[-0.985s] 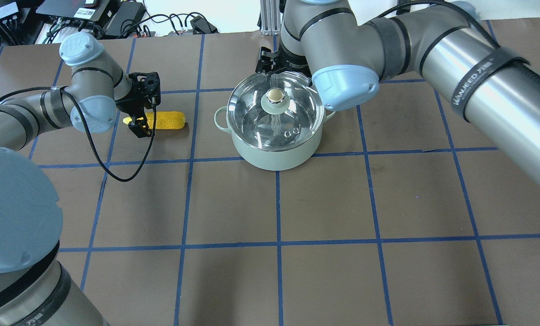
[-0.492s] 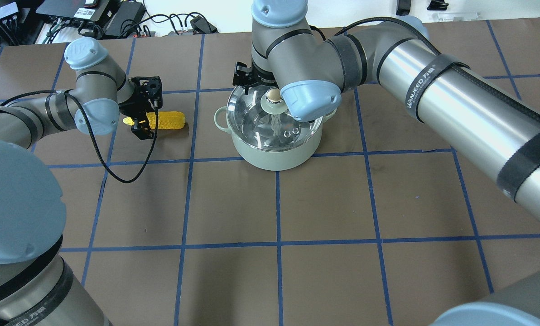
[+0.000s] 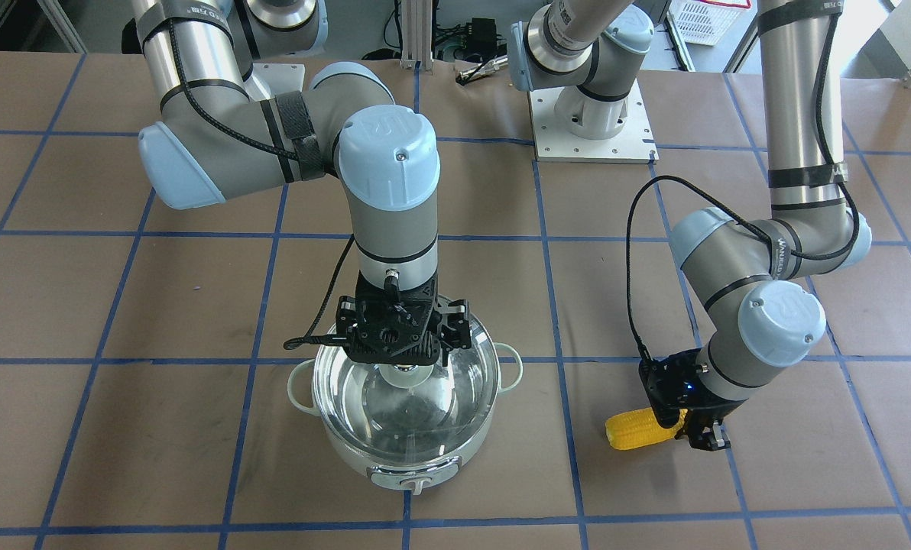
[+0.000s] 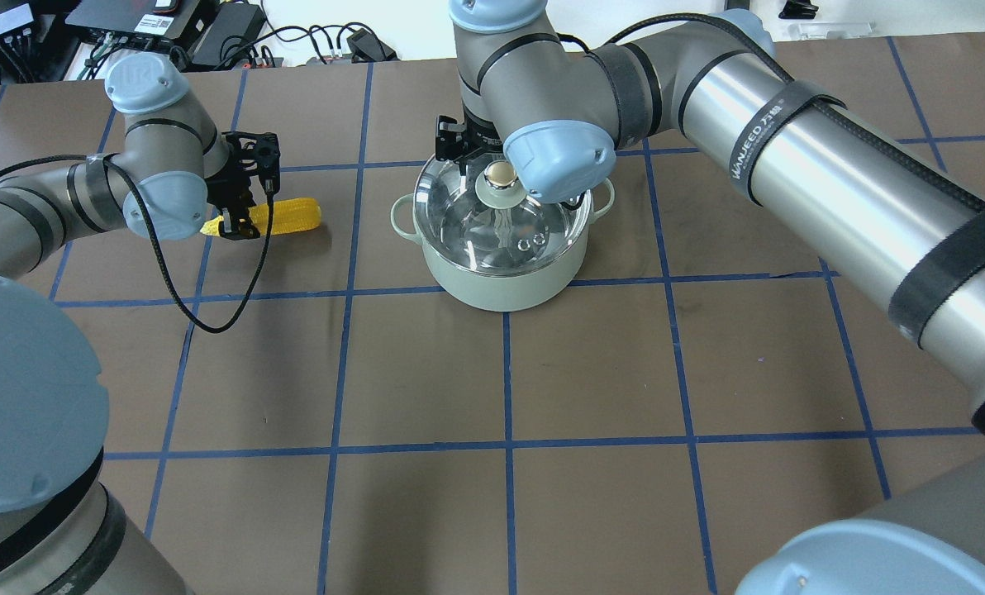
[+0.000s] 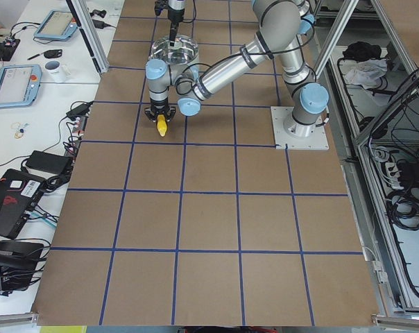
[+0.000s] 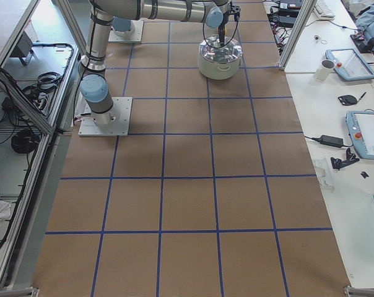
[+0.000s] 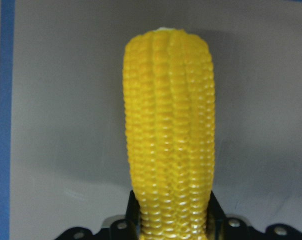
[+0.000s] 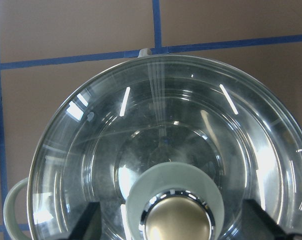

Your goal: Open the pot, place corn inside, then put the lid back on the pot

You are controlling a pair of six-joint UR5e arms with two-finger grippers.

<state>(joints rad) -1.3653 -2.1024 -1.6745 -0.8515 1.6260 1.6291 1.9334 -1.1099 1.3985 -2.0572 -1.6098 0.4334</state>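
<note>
I should open the pot next, so I should grab the glass lid by its narrow beige-gold knob (image 8: 178, 220) with my right gripper, because the lid is wider than my fingertips can open.
The mint-green pot (image 4: 501, 277) stands on the table with the glass lid (image 4: 468, 227) on it. My right gripper (image 3: 403, 365) hangs over the lid's beige-gold knob (image 4: 499, 173). In the right wrist view its fingers (image 8: 86, 226) stand open on either side of the knob (image 8: 178, 222), apart from it. The yellow corn (image 4: 292, 214) lies to the left of the pot. My left gripper (image 4: 236, 216) is shut on the corn's pointed half; the left wrist view shows the corn (image 7: 168, 125) running out from between the fingers.
The brown table (image 4: 592, 372) has a blue tape grid. Cables and power boxes (image 4: 162, 25) lie beyond the far edge. The arms' base plate (image 3: 591, 114) is at the robot's side.
My right wrist has swung left and settled over the lid's knob. My left gripper has shifted a little left, and the corn has moved with it.
</note>
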